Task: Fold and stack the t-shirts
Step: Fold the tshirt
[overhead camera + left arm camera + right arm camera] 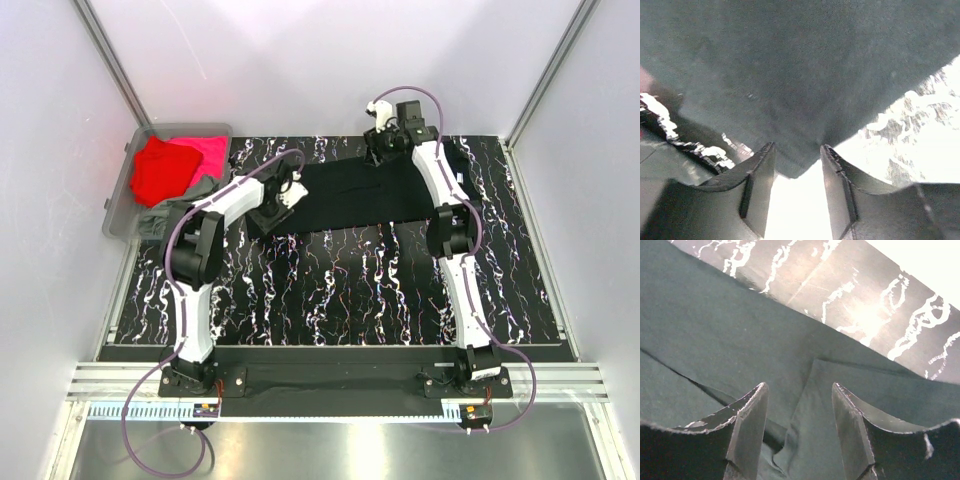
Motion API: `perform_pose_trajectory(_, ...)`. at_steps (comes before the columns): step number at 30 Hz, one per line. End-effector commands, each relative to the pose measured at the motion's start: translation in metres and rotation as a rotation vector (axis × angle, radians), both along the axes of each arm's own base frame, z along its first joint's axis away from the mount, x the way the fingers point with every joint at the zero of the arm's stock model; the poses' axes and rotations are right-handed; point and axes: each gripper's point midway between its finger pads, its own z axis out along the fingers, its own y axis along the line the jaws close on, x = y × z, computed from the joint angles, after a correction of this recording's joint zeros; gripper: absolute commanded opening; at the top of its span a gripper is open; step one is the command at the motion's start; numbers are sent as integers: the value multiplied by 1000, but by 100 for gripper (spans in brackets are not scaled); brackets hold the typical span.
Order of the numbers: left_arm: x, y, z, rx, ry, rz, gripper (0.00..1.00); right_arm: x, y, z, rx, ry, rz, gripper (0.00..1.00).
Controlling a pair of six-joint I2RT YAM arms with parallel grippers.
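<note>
My left gripper grabs the black t-shirt's near corner [260,235] [796,166] next, to turn that end of the t-shirt around and lay it flat for folding.
A black t-shirt [350,200] lies spread flat across the far part of the table. My left gripper [270,216] is at its near left corner. In the left wrist view that gripper [797,146] is open, and a corner of the black t-shirt [805,75] reaches between the fingertips without being pinched. My right gripper [383,150] hovers over the shirt's far edge. In the right wrist view it [799,385] stands open over a folded-over flap of the dark cloth [840,405], holding nothing.
A clear plastic bin [118,205] sits at the far left with a red t-shirt [158,170], a magenta-pink one [208,150] and a grey-green one [205,187]. The table has a black marbled mat [340,290]. White walls enclose three sides.
</note>
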Motion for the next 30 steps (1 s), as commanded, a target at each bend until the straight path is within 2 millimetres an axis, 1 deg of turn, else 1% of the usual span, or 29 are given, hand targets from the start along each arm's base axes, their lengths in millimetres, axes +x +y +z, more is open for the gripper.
perform_pose_trajectory(1, 11, -7, 63, -47, -141, -43, 48, 10, -35, 75, 52, -105, -92, 61)
perform_pose_trajectory(3, 8, -5, 74, -50, -161, -81, 50, 4, -44, 83, 93, -76, -102, 61)
perform_pose_trajectory(4, 5, -3, 76, -46, -161, -97, 51, 0, -48, 81, 94, -57, -103, 61)
perform_pose_trajectory(5, 2, -2, 76, -40, -155, -118, 52, -6, -49, 92, 100, -60, -97, 61)
perform_pose_trajectory(6, -5, 2, 72, -26, -137, -158, 52, -9, -49, 96, 108, -54, -89, 61)
perform_pose_trajectory(8, -13, 8, 66, 1, -115, -211, 51, -19, -49, 99, 100, -47, -70, 61)
perform_pose_trajectory(9, -22, 11, 56, 14, -83, -225, 48, -22, -49, 99, 100, -42, -60, 61)
perform_pose_trajectory(12, -30, 17, 43, 26, -41, -247, 43, -32, -49, 98, 94, -22, -49, 61)
perform_pose_trajectory(13, -31, 18, 39, 29, -32, -248, 42, -36, -49, 92, 90, -3, -49, 61)
perform_pose_trajectory(14, -31, 20, 33, 29, -14, -242, 41, -39, -50, 96, 91, -6, -47, 61)
perform_pose_trajectory(15, -29, 20, 31, 27, -11, -238, 41, -41, -50, 96, 89, -2, -48, 61)
perform_pose_trajectory(16, -26, 20, 29, 24, -7, -235, 42, -44, -50, 91, 89, 16, -48, 61)
perform_pose_trajectory(17, -22, 20, 23, 22, 1, -227, 42, -47, -50, 96, 90, 9, -46, 61)
perform_pose_trajectory(18, -19, 21, 22, 21, 1, -221, 43, -49, -50, 96, 89, 14, -46, 61)
perform_pose_trajectory(19, -17, 20, 19, 19, 5, -217, 43, -52, -51, 91, 86, 29, -46, 61)
perform_pose_trajectory(20, -15, 22, 13, 20, 14, -207, 44, -54, -51, 95, 83, 24, -44, 61)
perform_pose_trajectory(21, -9, 20, 15, 13, 2, -203, 44, -56, -53, 94, 80, 27, -46, 61)
perform_pose_trajectory(24, -3, 20, 9, 7, 11, -195, 44, -64, -54, 91, 73, 44, -41, 61)
perform_pose_trajectory(25, -2, 20, 8, 5, 12, -192, 45, -67, -53, 87, 71, 54, -41, 61)
perform_pose_trajectory(26, -2, 20, 5, 4, 20, -195, 45, -68, -53, 90, 70, 52, -40, 61)
perform_pose_trajectory(28, -2, 18, 3, -3, 24, -195, 45, -71, -54, 86, 67, 63, -40, 61)
perform_pose_trajectory(29, -2, 18, -1, -4, 34, -193, 44, -72, -54, 87, 64, 62, -39, 61)
perform_pose_trajectory(30, -2, 17, -3, -6, 37, -192, 40, -72, -55, 86, 60, 63, -42, 61)
